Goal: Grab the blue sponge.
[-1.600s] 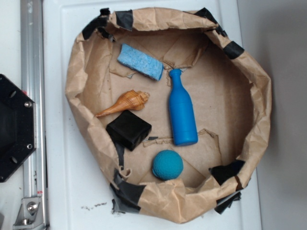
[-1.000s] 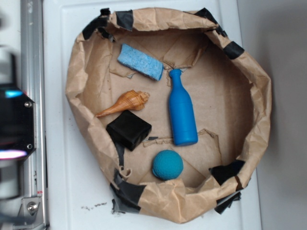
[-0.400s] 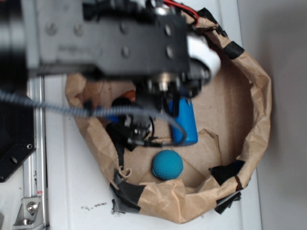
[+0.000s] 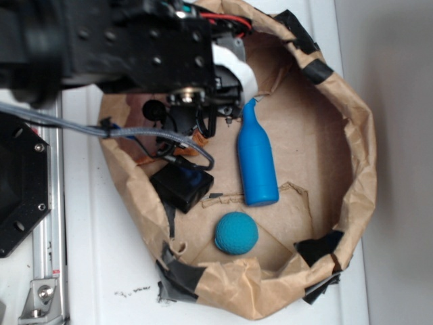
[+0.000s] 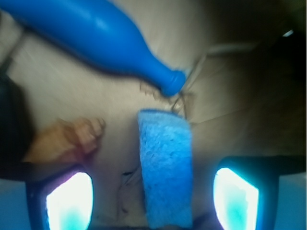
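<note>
My fingers hang a little too far above the blue sponge, so closing now would miss. My gripper should come down about 3 cm to the blue sponge (image 5: 165, 165) first, then close.
In the wrist view the blue sponge (image 5: 165, 165), a rough light-blue block, lies on brown paper between my two finger pads (image 5: 69, 201), with gaps on both sides. My gripper (image 5: 152, 199) is open and above it, not touching. The glossy blue bottle (image 5: 96, 33) lies across the top, its neck pointing at the sponge's far end. In the exterior view the arm (image 4: 135, 47) covers the sponge. The bottle (image 4: 256, 159) lies just right of the arm.
A brown paper bowl with black tape (image 4: 352, 176) holds everything. A shell (image 5: 67, 139) lies left of the sponge. A black box (image 4: 181, 186) and a teal dimpled ball (image 4: 236, 232) sit nearer the front. The black base plate (image 4: 20, 183) is at the left.
The arm came in from the left, swung over the bowl, then shifted up toward the back left. It now hides the sponge and shell in the exterior view.
</note>
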Action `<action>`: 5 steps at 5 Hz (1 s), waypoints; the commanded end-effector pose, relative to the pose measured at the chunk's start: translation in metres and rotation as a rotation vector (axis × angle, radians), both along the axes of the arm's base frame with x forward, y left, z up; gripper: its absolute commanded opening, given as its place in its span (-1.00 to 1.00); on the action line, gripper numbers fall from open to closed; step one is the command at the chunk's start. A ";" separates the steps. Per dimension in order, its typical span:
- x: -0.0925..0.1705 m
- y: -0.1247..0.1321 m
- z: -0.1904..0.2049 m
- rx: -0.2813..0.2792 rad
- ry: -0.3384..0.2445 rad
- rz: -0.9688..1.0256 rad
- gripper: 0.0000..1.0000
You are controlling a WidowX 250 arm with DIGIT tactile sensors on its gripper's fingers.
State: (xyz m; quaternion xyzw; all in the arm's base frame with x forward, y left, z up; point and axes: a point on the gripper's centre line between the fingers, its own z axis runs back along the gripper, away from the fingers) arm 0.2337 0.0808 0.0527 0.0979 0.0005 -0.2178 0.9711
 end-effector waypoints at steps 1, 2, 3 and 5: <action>0.000 -0.024 -0.024 -0.018 0.029 -0.051 1.00; -0.007 -0.021 -0.028 -0.040 0.033 -0.039 1.00; -0.005 -0.020 -0.032 -0.065 0.043 -0.002 0.89; 0.000 -0.013 -0.024 -0.080 0.031 0.051 -1.00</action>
